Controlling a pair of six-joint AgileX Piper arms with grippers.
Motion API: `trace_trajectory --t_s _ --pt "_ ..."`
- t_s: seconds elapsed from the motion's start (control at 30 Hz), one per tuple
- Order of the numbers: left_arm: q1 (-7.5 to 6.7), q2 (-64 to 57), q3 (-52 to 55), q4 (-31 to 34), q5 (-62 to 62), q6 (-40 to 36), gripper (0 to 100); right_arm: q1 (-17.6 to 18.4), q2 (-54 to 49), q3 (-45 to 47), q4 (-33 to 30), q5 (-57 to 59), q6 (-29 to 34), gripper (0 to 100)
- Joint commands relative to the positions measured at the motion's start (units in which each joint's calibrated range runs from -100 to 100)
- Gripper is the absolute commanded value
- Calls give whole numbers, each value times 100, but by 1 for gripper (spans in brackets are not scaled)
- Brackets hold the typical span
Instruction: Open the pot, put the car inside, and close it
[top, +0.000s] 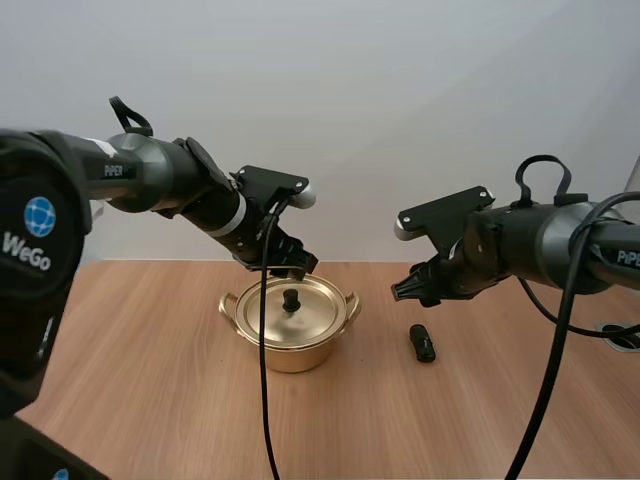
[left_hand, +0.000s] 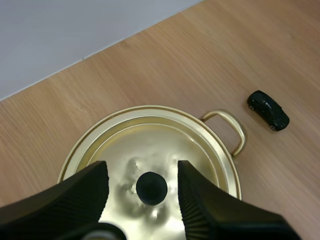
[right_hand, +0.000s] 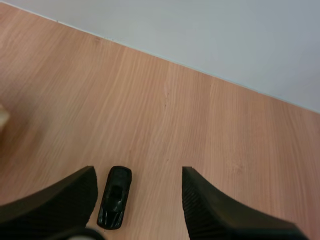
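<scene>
The gold lid is wider than the robot's open fingers, so the left gripper needs to grab the narrow black knob on top (top: 291, 300) next.
A gold pot (top: 290, 318) with two loop handles stands on the wooden table, its lid (top: 290, 308) on and topped by a black knob (top: 291, 298). My left gripper (top: 296, 266) hovers just above and behind the knob. In the left wrist view its fingers (left_hand: 202, 200) stand open on either side of the knob (left_hand: 151, 188), above it. A small black toy car (top: 423, 343) lies on the table right of the pot. My right gripper (top: 407, 290) hangs open above and left of the car (right_hand: 115, 197), which lies between its fingers (right_hand: 210, 210) in the right wrist view.
The bare wooden table (top: 150, 400) spreads around the pot and car, with a white wall behind. The car (left_hand: 268, 110) lies beyond the pot's handle (left_hand: 230, 130) in the left wrist view.
</scene>
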Motion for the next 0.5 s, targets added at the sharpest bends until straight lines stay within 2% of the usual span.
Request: trace_trajectory --t_s 0.0,0.13,0.2,0.33,0.47 --pt "-41 204 -14 -2 35 -4 71 7 39 -3 103 11 -88 84" --pt "-270 331 -14 108 -208 6 71 7 236 -3 100 -50 -88 84" --pt "-336 373 -14 240 -290 -86 71 7 319 -3 100 -50 -106 84" --pt "-425 445 -14 943 -662 -495 71 7 521 -3 100 -34 -120 84" --pt "-434 445 -14 1000 -664 -522 71 7 653 -3 100 -51 -120 84"
